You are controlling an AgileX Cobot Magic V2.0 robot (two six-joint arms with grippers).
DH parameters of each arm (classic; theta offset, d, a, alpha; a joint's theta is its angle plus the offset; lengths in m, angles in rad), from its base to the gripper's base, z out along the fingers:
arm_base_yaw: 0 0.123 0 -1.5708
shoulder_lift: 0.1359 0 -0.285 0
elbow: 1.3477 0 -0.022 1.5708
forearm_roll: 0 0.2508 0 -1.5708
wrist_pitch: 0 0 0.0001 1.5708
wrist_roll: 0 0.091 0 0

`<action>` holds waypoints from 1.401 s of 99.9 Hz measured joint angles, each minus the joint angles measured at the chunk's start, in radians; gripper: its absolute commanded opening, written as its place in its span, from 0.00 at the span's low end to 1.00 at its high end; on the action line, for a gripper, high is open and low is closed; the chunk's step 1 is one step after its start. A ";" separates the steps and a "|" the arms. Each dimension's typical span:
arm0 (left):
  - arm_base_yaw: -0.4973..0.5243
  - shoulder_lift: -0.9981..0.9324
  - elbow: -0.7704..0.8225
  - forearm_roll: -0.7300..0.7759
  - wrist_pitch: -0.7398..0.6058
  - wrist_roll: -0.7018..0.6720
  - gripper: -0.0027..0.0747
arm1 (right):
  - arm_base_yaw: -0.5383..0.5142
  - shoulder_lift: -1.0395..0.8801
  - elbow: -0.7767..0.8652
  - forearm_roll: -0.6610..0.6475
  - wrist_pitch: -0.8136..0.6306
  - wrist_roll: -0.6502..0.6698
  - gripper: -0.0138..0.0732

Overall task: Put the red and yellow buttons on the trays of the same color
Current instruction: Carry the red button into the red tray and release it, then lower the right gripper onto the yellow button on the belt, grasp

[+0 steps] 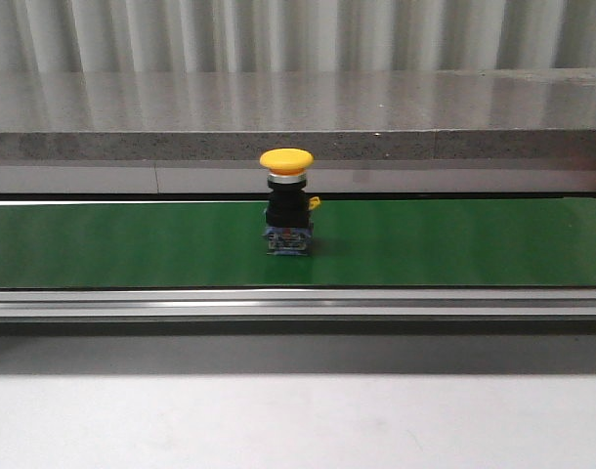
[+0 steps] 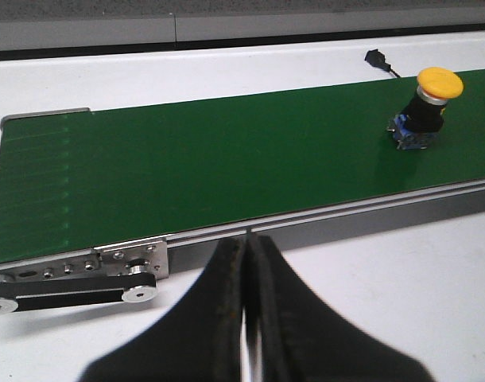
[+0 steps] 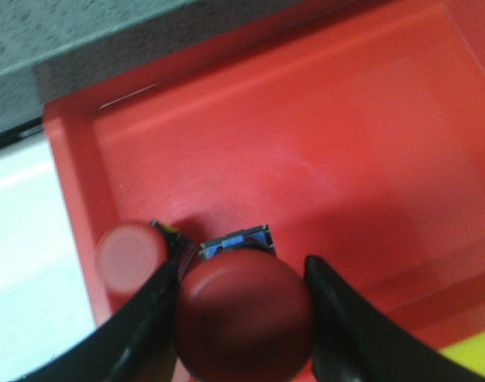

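The held red button's base (image 3: 238, 240) is above the red tray's bottom, so the red button would fall if my right gripper opened now. I should lower my right gripper about 9 cm first, then let go of the red button.
A yellow button (image 1: 286, 198) stands upright on the green conveyor belt (image 1: 132, 244); it also shows in the left wrist view (image 2: 428, 107). My left gripper (image 2: 247, 247) is shut and empty over the white table, just in front of the belt's near rail. My right gripper (image 3: 241, 267) is shut on a red button (image 3: 244, 314), its fingers against the cap's sides, low over the red tray (image 3: 322, 135). A second red button (image 3: 131, 256) stands in that tray beside it. A corner of the yellow tray (image 3: 475, 358) shows next to the red one. Neither gripper appears in the front view.
A grey stone ledge (image 1: 298, 122) runs behind the belt. The belt's metal rail (image 1: 298, 305) and its end roller bracket (image 2: 107, 274) border the white table (image 1: 298, 420). A small black cable connector (image 2: 376, 60) lies beyond the belt.
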State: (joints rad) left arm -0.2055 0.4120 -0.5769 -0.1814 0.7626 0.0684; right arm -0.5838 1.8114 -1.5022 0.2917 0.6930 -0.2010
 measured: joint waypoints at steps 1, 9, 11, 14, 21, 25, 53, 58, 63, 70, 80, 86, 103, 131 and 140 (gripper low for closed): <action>0.000 0.000 0.000 0.000 0.000 0.000 0.01 | 0.000 0.010 -0.007 0.000 0.000 0.002 0.20; 0.000 0.000 0.000 0.000 0.000 0.000 0.01 | 0.000 0.059 -0.039 0.000 -0.001 0.007 0.20; 0.000 0.000 0.000 0.000 0.000 0.000 0.01 | 0.000 0.071 -0.044 0.000 -0.002 0.009 0.20; 0.000 0.000 0.000 0.000 0.000 0.000 0.01 | 0.000 0.086 -0.047 0.000 -0.007 0.008 0.20; 0.000 0.000 0.000 0.000 0.000 0.000 0.01 | 0.000 0.120 -0.049 0.000 -0.015 0.010 0.20; 0.000 0.000 0.000 0.000 0.000 0.000 0.01 | 0.000 0.139 -0.051 0.000 -0.019 0.012 0.20; 0.000 0.000 0.000 0.000 0.000 0.000 0.01 | 0.000 0.236 -0.051 0.012 -0.072 0.012 0.26; 0.000 0.000 0.000 0.000 0.000 0.000 0.01 | 0.000 0.238 -0.054 0.019 -0.087 0.012 0.33; 0.000 0.000 0.000 0.000 0.000 0.000 0.01 | 0.000 0.238 -0.055 0.019 -0.087 0.014 0.44; 0.000 0.000 0.000 0.000 0.000 0.000 0.01 | 0.000 0.240 -0.055 0.021 -0.087 0.014 0.60; 0.000 0.000 0.000 0.000 0.000 0.000 0.01 | 0.000 0.240 -0.055 0.025 -0.087 0.014 0.72; 0.000 0.000 0.000 0.000 0.000 0.000 0.01 | 0.000 0.240 -0.055 0.025 -0.087 0.014 0.72; 0.000 0.000 0.000 0.000 0.000 0.000 0.01 | 0.000 0.207 -0.055 0.025 -0.087 0.014 0.72; 0.000 0.000 0.000 0.000 0.000 0.000 0.01 | 0.000 0.037 0.055 0.031 -0.090 0.014 0.72; 0.000 0.000 0.000 0.000 0.000 0.000 0.01 | 0.008 -0.044 0.133 0.031 -0.096 0.014 0.72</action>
State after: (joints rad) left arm -0.2055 0.4120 -0.5769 -0.1814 0.7626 0.0684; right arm -0.5759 1.7676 -1.3695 0.3225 0.5965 -0.1871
